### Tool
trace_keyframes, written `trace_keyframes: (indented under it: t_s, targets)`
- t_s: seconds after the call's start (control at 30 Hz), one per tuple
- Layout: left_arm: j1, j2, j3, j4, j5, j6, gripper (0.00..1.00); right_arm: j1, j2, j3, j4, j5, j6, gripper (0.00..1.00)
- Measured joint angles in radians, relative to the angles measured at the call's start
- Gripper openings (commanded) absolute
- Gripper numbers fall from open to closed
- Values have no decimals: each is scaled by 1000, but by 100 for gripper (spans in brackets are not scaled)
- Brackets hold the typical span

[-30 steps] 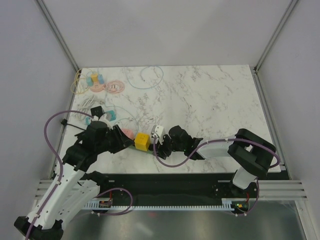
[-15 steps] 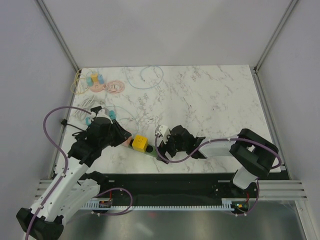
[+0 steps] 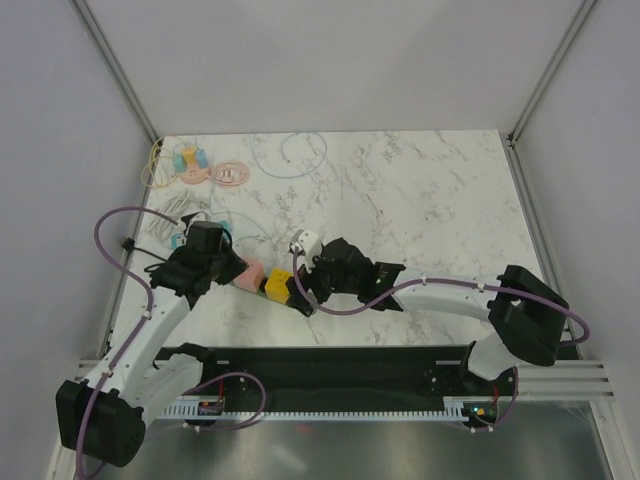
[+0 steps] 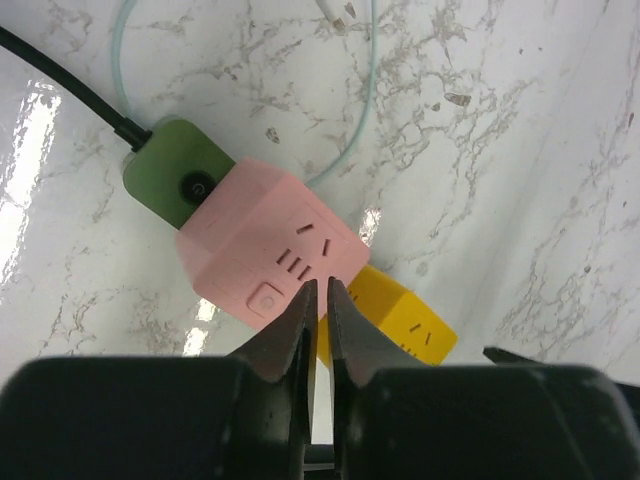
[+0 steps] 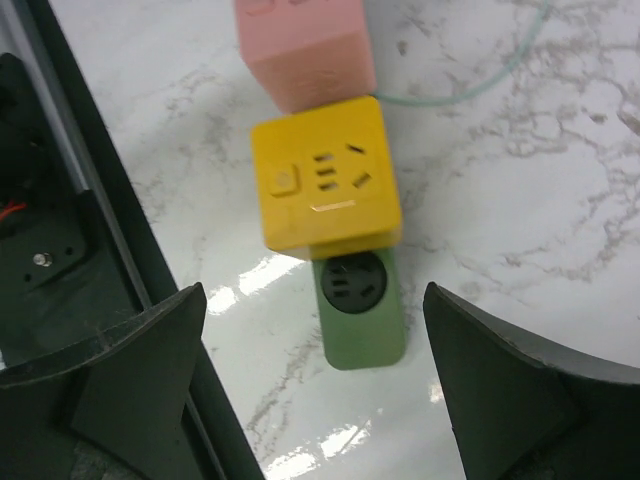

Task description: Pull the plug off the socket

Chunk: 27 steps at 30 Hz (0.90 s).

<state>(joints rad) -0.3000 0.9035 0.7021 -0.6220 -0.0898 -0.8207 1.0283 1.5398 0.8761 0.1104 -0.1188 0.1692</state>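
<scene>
Next, my right gripper grabs the yellow cube's opposite sides on either side of the green socket strip [image 5: 365, 320], to pull the yellow cube [image 5: 327, 182] off the socket.
A green socket strip [image 5: 365, 320] lies on the marble with a pink cube [image 5: 305, 45] and a yellow cube [image 5: 322, 175] plugged in; its end socket [image 5: 353, 281] is bare. My right gripper [image 5: 315, 370] hangs open above that end, nothing between its fingers [image 5: 130, 370]. My left gripper [image 4: 318, 290] is shut, empty, its tips over the seam between the pink cube [image 4: 270, 250] and the yellow cube [image 4: 400, 320]. From above, the left gripper [image 3: 232, 268] is beside the pink cube [image 3: 250, 274].
The strip's black cable [image 4: 70, 85] runs off to the left. Coiled cables and small plugs [image 3: 190, 165], a white cable bundle [image 3: 175, 215] and a pale blue loop [image 3: 290, 155] lie at the back left. The black base rail [image 3: 330, 360] borders the near edge.
The right gripper opened wide and shifted left over the strip's end. The left gripper closed and drew back to the left, uncovering the pink cube.
</scene>
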Motion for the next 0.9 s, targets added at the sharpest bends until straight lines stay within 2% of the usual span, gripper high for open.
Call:
trace_keyframes:
  t_s: [0.07,0.17,0.27,0.47,0.63,0.9]
  targets:
    - [24,15,-10,14,14,4,10,21,10,39,1,-5,0,98]
    - [32,37,-26,36,37,7,2,44,66,105,0,-10,-6,98]
    - [32,37,-47,61,48,3,2,59,134,167,-11,-5,-26,98]
    - [35,24,-75,109,49,-13,2,80,237,292,-44,28,-70,91]
    - [37,26,-89,138,61,-45,2,89,263,323,-57,52,-105,88]
    - [41,-20,-135,172,76,-89,2,102,264,323,-66,134,-135,89]
